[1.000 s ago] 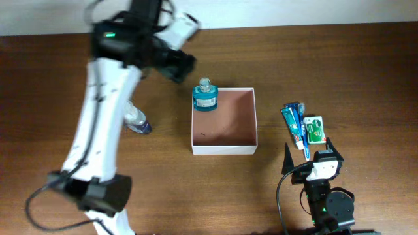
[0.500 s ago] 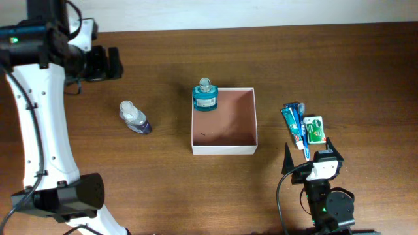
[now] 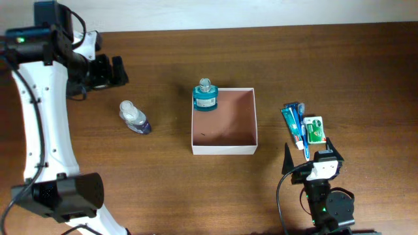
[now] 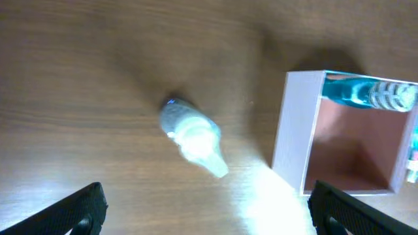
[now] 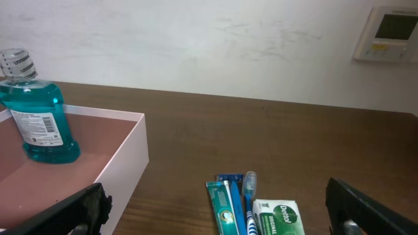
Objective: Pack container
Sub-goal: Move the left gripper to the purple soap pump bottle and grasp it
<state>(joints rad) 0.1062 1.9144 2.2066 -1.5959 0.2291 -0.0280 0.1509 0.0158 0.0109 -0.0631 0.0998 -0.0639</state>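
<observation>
I need to reach the small clear bottle point(image 3: 134, 116) with my left gripper and grab it by its cap end. Its base then stays free to pack upright into the container.
The container point(image 3: 224, 149) is a square white-walled box with a reddish-brown floor at the table's middle. A teal bottle point(image 3: 206, 98) stands upright in its back left corner. A small clear bottle point(image 3: 134, 116) stands upright on the wood to the left. My left gripper point(image 3: 121, 72) hovers open behind and left of that bottle, holding nothing. In the left wrist view the clear bottle point(image 4: 192, 137) lies ahead of the open left gripper point(image 4: 209, 219), with the container point(image 4: 294, 130) to the right. My right gripper point(image 3: 308, 153) rests open near the front right.
In front of the right gripper point(image 5: 219, 215) lie a toothpaste tube point(image 5: 222, 205), a toothbrush point(image 5: 248, 196), a blue razor point(image 3: 301, 130) and a green soap packet point(image 5: 281, 219), side by side. The container's wall point(image 5: 124, 163) and the teal bottle point(image 5: 36, 111) stand left of them.
My left arm has swung away from beside the teal bottle to the table's far left, then edged slightly back right. The right arm has not moved.
</observation>
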